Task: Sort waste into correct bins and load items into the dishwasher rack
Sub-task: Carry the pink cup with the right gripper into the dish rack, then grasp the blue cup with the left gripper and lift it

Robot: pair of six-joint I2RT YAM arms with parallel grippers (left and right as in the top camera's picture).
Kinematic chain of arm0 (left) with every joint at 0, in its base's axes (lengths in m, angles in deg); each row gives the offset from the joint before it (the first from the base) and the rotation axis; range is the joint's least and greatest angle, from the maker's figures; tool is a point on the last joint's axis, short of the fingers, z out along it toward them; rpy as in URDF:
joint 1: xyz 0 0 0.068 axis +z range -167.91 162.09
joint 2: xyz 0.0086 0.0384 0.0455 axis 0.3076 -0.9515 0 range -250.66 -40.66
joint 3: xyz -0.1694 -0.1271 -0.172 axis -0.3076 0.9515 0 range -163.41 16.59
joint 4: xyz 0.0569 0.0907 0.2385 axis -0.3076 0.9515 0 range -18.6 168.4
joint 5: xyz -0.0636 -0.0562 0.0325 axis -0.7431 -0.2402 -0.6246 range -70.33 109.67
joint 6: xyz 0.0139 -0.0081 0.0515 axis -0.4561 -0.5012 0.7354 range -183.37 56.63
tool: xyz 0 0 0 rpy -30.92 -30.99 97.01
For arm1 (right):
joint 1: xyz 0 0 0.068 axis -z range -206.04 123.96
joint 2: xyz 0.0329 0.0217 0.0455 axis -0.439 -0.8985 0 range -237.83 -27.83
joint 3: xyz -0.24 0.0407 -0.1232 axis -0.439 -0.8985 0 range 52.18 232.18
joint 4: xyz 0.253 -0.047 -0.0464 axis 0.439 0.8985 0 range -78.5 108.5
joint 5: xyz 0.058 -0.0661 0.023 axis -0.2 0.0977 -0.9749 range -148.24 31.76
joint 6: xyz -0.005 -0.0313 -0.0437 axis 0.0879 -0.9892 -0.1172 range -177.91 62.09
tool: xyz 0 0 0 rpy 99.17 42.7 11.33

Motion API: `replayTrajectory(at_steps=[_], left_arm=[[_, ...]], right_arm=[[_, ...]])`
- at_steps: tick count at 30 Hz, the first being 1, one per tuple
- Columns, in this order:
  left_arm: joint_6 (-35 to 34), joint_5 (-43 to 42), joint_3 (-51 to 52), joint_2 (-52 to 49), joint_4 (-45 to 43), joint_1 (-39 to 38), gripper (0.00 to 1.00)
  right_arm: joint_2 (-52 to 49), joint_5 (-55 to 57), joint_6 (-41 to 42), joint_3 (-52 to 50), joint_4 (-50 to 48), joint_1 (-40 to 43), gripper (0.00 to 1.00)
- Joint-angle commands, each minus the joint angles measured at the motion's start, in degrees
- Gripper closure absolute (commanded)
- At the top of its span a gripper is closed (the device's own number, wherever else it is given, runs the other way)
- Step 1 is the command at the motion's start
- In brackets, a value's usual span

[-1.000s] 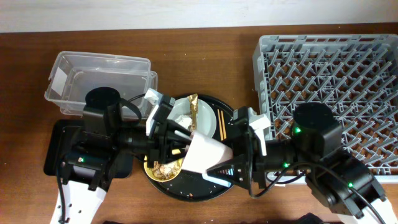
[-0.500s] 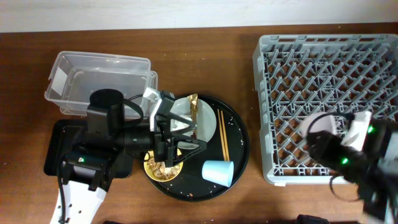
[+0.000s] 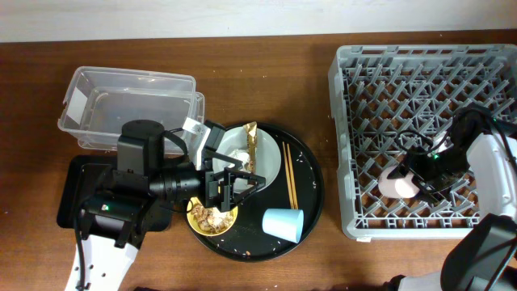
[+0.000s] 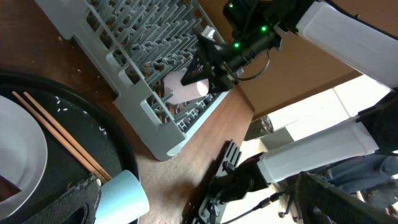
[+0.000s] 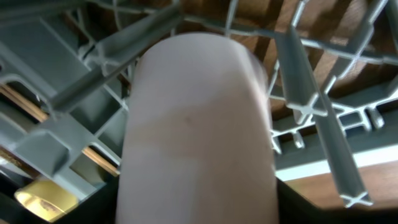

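My left gripper grabs the blue cup (image 3: 284, 223) by its rim next, to leave the blue cup's base end free to hand over for rack loading.
My left gripper (image 3: 236, 183) hangs open over the round black tray, holding nothing. A blue cup (image 3: 284, 223) lies on its side there, next to one left finger (image 4: 73, 200). The yellow bowl (image 3: 212, 217) holds brown food scraps. On the grey plate (image 3: 266, 164) lie a gold wrapper (image 3: 250, 139) and a white tissue (image 3: 239, 155). Chopsticks (image 3: 288, 174) rest beside the plate. My right gripper (image 3: 410, 175) is inside the dishwasher rack (image 3: 420, 73), shut on a pink cup (image 5: 199, 124), which is low among the rack's pegs.
The clear plastic box (image 3: 129, 109) stands at the back left, with the shallow black tray (image 3: 74, 190) in front of it, partly under my left arm. The round black tray (image 3: 311, 190) carries crumbs. Brown table shows between tray and rack.
My right arm has swung from the round tray over to the rack with the pink cup. My left gripper has opened, and the blue cup still lies on the round tray.
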Motion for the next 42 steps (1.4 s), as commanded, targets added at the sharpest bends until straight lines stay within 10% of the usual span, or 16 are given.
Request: replayTrajectory(at_steps=[1, 9, 19, 31, 42], left_arm=[[1.2, 0.8, -0.8, 0.4, 0.1, -0.2, 0.01], [4.0, 11.0, -0.8, 0.4, 3.8, -4.4, 0.01], [-1.4, 67.0, -1.0, -17.0, 4.1, -45.9, 0.2], [-7.1, 86.4, -16.7, -43.1, 10.8, -60.3, 0.34], [-13.2, 92.1, -16.7, -45.9, 17.4, -60.2, 0.58]], right_arm=[[2.5, -0.7, -0.9, 3.5, 1.7, 0.2, 0.2], [21.8, -0.7, -2.4, 10.5, 6.8, -9.3, 0.19], [30.3, -0.7, 1.9, 10.4, 8.1, -18.2, 0.19], [30.1, 1.0, 0.2, 10.4, 9.4, -18.2, 0.17], [30.1, 1.0, 0.2, 10.4, 9.8, -18.2, 0.17]])
